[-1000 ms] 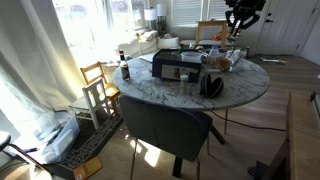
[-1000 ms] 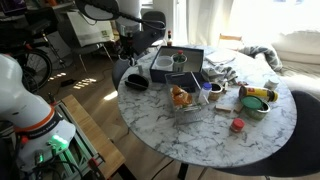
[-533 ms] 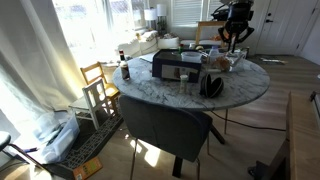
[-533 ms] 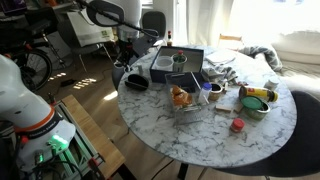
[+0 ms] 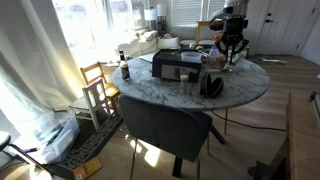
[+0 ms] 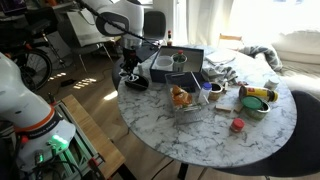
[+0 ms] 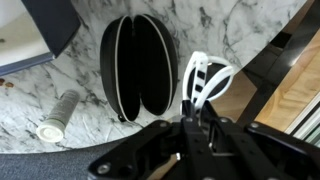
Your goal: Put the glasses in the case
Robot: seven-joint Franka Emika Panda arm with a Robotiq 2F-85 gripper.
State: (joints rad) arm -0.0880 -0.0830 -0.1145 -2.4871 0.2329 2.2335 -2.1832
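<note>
The glasses hang over the table edge and would fall outside the case (image 7: 140, 65) if I opened my gripper now. I need to first line the glasses up with the case.
The black glasses case (image 7: 140, 65) lies open on the marble table (image 7: 90, 140). It shows in both exterior views (image 5: 211, 85) (image 6: 135, 82), near the table edge. My gripper (image 7: 195, 112) is shut on white-framed glasses (image 7: 205, 78) and holds them just beside the case, over the table edge. In both exterior views the gripper (image 5: 232, 52) (image 6: 129, 68) hangs a little above the case. The glasses are too small to make out there.
A black box (image 6: 180, 62) stands behind the case. A white cylinder (image 7: 58, 115) lies beside the case. A clear container with orange food (image 6: 182, 97), a bowl (image 6: 255, 100) and a red lid (image 6: 237, 125) sit on the table. A dark chair (image 5: 165, 125) stands at the table.
The arm has come down and moved in over the table edge, bringing the gripper with the glasses close above the open case.
</note>
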